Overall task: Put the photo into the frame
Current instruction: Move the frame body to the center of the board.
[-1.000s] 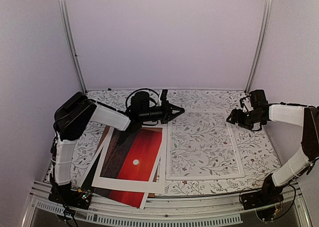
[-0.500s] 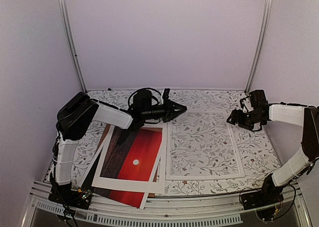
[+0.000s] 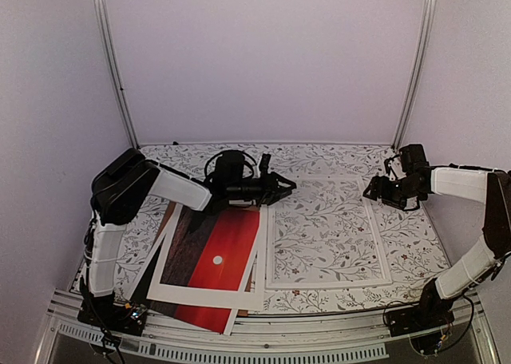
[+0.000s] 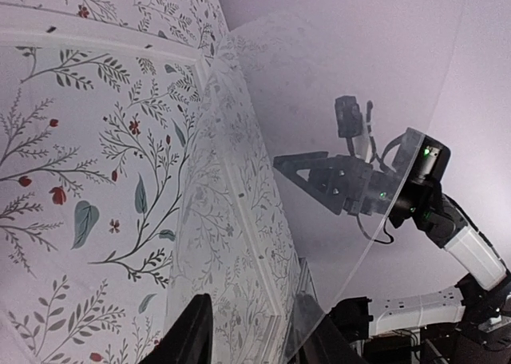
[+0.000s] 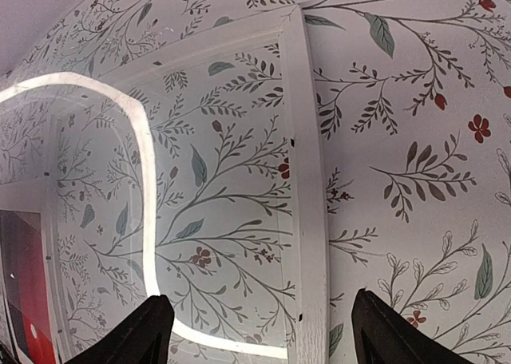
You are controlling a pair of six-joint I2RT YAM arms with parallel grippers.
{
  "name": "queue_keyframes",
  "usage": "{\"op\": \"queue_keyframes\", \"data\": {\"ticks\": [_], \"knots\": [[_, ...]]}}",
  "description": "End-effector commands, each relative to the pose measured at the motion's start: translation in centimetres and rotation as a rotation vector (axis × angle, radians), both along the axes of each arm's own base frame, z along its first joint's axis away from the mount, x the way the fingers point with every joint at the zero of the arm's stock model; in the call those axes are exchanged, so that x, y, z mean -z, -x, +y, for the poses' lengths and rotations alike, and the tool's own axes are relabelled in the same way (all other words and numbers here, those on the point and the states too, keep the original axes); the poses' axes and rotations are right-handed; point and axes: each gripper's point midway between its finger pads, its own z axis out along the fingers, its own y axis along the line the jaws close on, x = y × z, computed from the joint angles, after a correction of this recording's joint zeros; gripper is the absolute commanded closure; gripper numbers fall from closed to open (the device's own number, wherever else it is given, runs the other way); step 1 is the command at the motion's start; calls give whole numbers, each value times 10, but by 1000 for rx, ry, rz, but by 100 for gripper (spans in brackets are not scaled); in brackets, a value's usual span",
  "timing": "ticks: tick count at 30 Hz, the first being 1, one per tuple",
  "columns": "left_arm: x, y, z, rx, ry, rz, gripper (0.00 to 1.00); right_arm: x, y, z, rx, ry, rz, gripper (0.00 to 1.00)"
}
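Next, my left gripper grabs the clear pane (image 4: 239,244), which is still over the frame's opening, so it's too early to put the photo in.
The photo (image 3: 227,248), red with a small white sun, lies at the front left under a white window mat (image 3: 204,294). To its right the thin white frame (image 3: 327,285) lies flat on the patterned table. My left gripper (image 3: 287,187) is at the frame's far left corner. In the left wrist view its jaws (image 4: 254,340) stand apart, open, around the edge of the clear pane (image 4: 239,244), which tilts up off the frame's rail (image 4: 96,49). My right gripper (image 3: 371,190) hovers open over the far right rail (image 5: 307,180), its jaws (image 5: 267,332) holding nothing.
A brown board (image 3: 166,220) pokes out from under the mat and photo at the left. Metal posts (image 3: 112,61) and purple walls close in the sides and back. A metal rail (image 3: 263,352) runs along the near edge by the arm bases.
My left gripper's jaws have come apart from shut, and the gripper has dropped a little toward the frame's corner. The right arm has stayed where it was.
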Motion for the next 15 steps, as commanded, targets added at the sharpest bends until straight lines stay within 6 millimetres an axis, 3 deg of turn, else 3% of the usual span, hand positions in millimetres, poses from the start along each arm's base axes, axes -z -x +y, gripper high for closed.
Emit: {"op": "queue_keyframes", "data": {"ticks": [1,15], "knots": [[-9,7,7,1,-35,-50,62,-8,-5,-1,6,-1,-22,20],[6,18,18,-15,-121,-77,60,0,-4,1,5,-16,-8,20]]}}
